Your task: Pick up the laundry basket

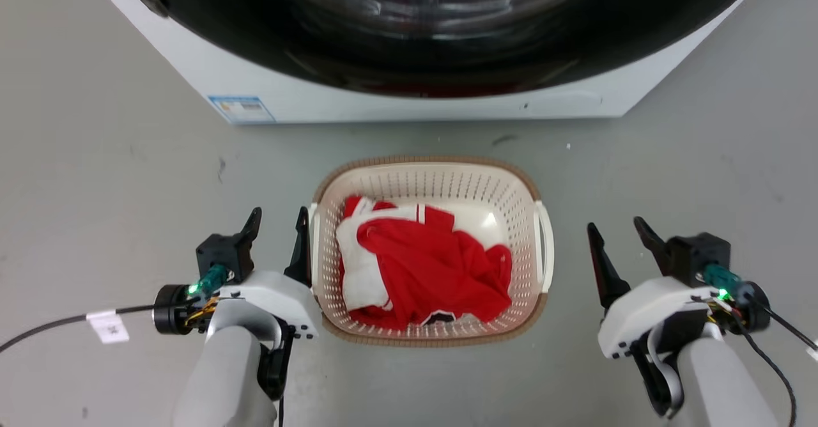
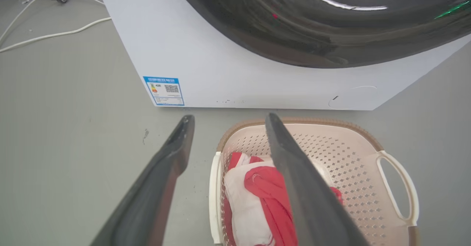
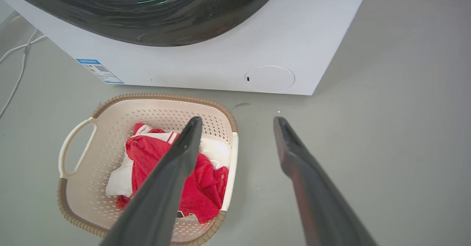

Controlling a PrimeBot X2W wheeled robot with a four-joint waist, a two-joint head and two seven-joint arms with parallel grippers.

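Note:
My left gripper grabs the basket by the slim white side handle (image 1: 314,236) next. The laundry basket's body (image 1: 429,181) spreads far wider than my open fingers.
The laundry basket (image 1: 447,181) stands on the grey floor in front of the washing machine, cream perforated plastic with a brown woven rim and white side handles. Red and white clothes (image 1: 428,267) lie inside it. My left gripper (image 1: 278,219) is open at the basket's left side, its inner finger close against the left handle (image 1: 314,248). My right gripper (image 1: 620,229) is open to the right of the right handle (image 1: 547,248), a short gap away. In the left wrist view the basket (image 2: 353,154) sits under my right-hand finger; in the right wrist view the basket (image 3: 110,135) lies under the left-hand finger, its right edge between the fingers.
The white washing machine (image 1: 409,104) with its dark round door (image 1: 441,24) stands just behind the basket. White cables (image 2: 48,21) run on the floor to the machine's left. Bare grey floor (image 1: 96,178) spreads on both sides.

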